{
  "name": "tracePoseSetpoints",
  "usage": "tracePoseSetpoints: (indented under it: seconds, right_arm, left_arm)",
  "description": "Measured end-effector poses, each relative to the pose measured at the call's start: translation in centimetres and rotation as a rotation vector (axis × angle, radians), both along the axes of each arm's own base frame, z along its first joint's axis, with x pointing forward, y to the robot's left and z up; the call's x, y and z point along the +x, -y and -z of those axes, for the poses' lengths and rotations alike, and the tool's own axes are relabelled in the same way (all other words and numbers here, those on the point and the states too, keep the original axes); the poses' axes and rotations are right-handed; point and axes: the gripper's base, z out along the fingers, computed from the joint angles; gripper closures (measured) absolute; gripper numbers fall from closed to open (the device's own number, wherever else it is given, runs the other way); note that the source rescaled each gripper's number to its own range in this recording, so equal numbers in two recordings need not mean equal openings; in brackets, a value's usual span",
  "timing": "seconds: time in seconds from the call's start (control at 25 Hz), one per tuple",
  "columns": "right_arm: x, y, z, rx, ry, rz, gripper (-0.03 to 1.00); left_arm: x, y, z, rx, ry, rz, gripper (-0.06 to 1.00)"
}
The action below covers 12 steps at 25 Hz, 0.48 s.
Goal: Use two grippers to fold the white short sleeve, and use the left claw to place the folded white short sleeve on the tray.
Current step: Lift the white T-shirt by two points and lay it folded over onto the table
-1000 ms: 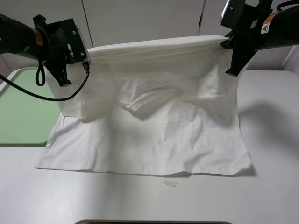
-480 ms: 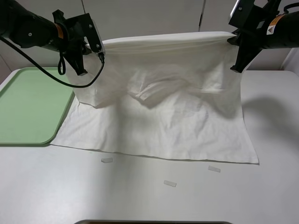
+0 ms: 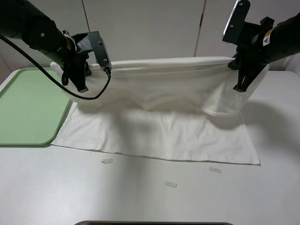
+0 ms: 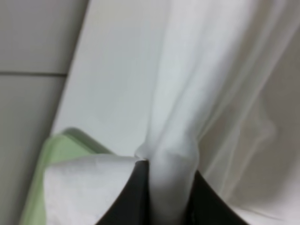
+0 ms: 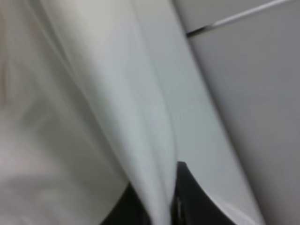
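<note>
The flap (image 3: pixel 221 96) (image 5: pixel 136 136) hangs above the flat layer, short of the layer's near edge. My right gripper needs to bring it about 10 cm toward that edge and about 6 cm down before letting go.
The white shirt (image 3: pixel 159 126) lies across the table with its far edge lifted and stretched between my two grippers. My left gripper (image 3: pixel 91 67) is shut on the shirt's far left corner, lifted above the table. My right gripper (image 3: pixel 233 62) is shut on the far right corner at about the same height. The left wrist view shows black fingertips (image 4: pixel 136 187) pinching a bunch of white cloth (image 4: pixel 171 168). The right wrist view shows black fingertips (image 5: pixel 185 187) clamped on a fold of cloth (image 5: pixel 140 140). The light green tray (image 3: pixel 26 110) lies at the left, beside the shirt.
Three small pale scraps lie on the white table in front of the shirt: one (image 3: pixel 107 161), one (image 3: pixel 170 184) and one (image 3: pixel 214 169). A wall of grey cabinet doors (image 3: pixel 150 28) stands behind the table. A dark edge (image 3: pixel 154 223) shows at the table's front.
Both grippers have carried the shirt's lifted edge down and toward the front, so the hanging cloth has dropped low. The front hem slid back, uncovering two more scraps.
</note>
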Motion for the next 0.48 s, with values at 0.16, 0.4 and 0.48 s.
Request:
tracePoseSetpoints:
  seconds: [0.16,0.4,0.48]
  right_arm:
    - [-0.6,0.1,0.6,0.007,-0.091,0.041,0.95]
    - [-2.0,0.2,1.7,0.043,-0.290,0.130,0.95]
    - [-2.4,0.1,1.9,0.068,-0.347,0.157,0.95]
  left_arm:
    - [-0.5,-0.1,0.4,-0.039,-0.080,-0.072,0.93]
    - [-1.4,-0.2,1.0,-0.045,-0.200,-0.146,0.93]
    - [-1.9,-0.4,1.3,-0.032,-0.277,-0.186,0.93]
